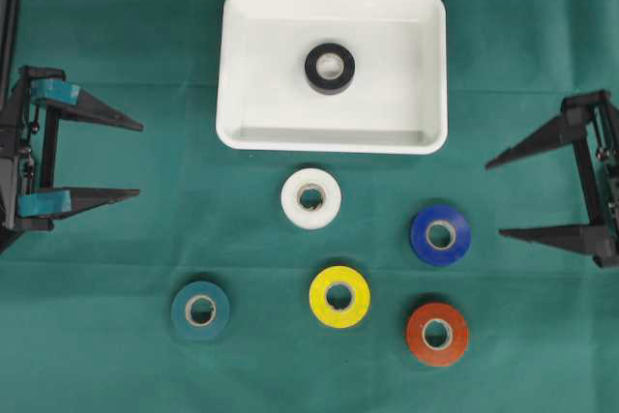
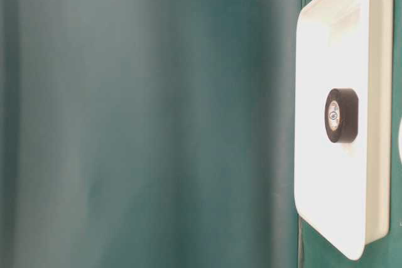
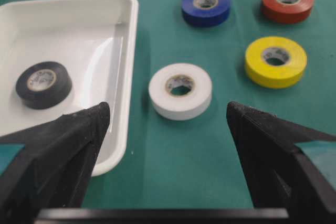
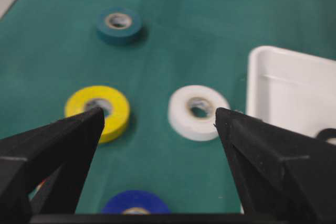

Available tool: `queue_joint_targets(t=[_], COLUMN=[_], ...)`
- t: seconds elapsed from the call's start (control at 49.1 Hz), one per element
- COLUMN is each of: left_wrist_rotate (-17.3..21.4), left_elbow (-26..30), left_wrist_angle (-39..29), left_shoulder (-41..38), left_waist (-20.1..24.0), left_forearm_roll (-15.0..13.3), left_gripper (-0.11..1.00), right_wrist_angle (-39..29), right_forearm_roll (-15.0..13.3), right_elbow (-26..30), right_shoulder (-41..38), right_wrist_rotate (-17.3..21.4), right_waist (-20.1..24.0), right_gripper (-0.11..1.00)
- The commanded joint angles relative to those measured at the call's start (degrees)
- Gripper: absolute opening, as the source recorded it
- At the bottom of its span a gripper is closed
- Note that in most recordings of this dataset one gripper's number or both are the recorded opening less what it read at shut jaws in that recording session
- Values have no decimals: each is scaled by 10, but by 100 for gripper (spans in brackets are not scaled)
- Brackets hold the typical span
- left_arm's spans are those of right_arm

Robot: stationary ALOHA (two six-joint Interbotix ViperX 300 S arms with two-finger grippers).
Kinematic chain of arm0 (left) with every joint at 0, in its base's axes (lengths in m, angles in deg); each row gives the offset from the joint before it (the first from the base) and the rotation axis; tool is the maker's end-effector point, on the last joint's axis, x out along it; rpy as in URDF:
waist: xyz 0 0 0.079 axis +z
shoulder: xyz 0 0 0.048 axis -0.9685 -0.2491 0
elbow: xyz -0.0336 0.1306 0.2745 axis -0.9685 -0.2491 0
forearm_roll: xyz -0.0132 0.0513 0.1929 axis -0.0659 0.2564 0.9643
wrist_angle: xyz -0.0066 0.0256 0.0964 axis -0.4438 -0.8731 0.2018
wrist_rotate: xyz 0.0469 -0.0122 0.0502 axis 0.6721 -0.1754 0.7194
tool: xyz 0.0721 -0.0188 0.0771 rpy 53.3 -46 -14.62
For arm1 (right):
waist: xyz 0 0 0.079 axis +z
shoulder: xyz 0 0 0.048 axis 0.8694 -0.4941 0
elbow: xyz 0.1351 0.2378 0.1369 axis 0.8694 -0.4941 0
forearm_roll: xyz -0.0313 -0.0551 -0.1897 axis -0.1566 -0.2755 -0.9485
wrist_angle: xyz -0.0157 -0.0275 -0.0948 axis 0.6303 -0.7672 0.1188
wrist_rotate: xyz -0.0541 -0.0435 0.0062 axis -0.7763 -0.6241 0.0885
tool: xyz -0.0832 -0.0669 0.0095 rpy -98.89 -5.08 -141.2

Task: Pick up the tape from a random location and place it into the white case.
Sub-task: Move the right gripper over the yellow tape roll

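Note:
My right gripper should next grab the yellow tape roll by its narrow ring side (image 1: 359, 283), beside the roll's open hole (image 1: 339, 297), because the roll is about as wide as my open fingers.
The white case (image 1: 242, 65) (image 2: 317, 174) (image 3: 118, 51) (image 4: 278, 87) lies at the back middle of the green cloth, with a black tape roll (image 1: 330, 68) (image 2: 342, 115) (image 3: 43, 84) flat inside it. In front of the case lie a white tape roll (image 1: 310, 198) (image 3: 180, 91) (image 4: 198, 112), a blue one (image 1: 440, 234) (image 3: 205, 6) (image 4: 135, 203), a yellow one (image 1: 339, 296) (image 3: 275, 61) (image 4: 98, 110), a red one (image 1: 436, 334) (image 3: 287, 2) and a teal one (image 1: 200, 310) (image 4: 118, 25). My left gripper (image 1: 141, 160) (image 3: 168, 111) stands open and empty at the left edge. My right gripper (image 1: 492, 198) (image 4: 159, 116) stands open and empty at the right edge.
A green cloth (image 1: 116, 355) covers the whole table. Bare cloth lies between each gripper and the rolls.

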State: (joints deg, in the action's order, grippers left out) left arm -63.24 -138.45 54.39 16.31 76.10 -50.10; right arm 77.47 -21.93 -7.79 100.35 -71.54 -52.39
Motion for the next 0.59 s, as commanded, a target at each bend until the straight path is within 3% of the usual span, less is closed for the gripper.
queue_joint_targets(t=[0.0,0.204,0.57], left_wrist_rotate=[-1,-1,-1], left_elbow=[6,6,7], left_wrist_angle=[5,4,4], left_shoulder=[-3,-3,-3], left_waist=[-1,-1,-1], left_forearm_roll=[-1,-1,-1], left_gripper=[97,97,97], right_wrist_angle=[-3,-2,5], right_forearm_roll=[2,1,-4], right_elbow=[11,17,72], right_shoulder=[-5,-17,-110], right_wrist_rotate=[3,4,4], right_waist=[1,1,6], right_gripper=[92,92,92])
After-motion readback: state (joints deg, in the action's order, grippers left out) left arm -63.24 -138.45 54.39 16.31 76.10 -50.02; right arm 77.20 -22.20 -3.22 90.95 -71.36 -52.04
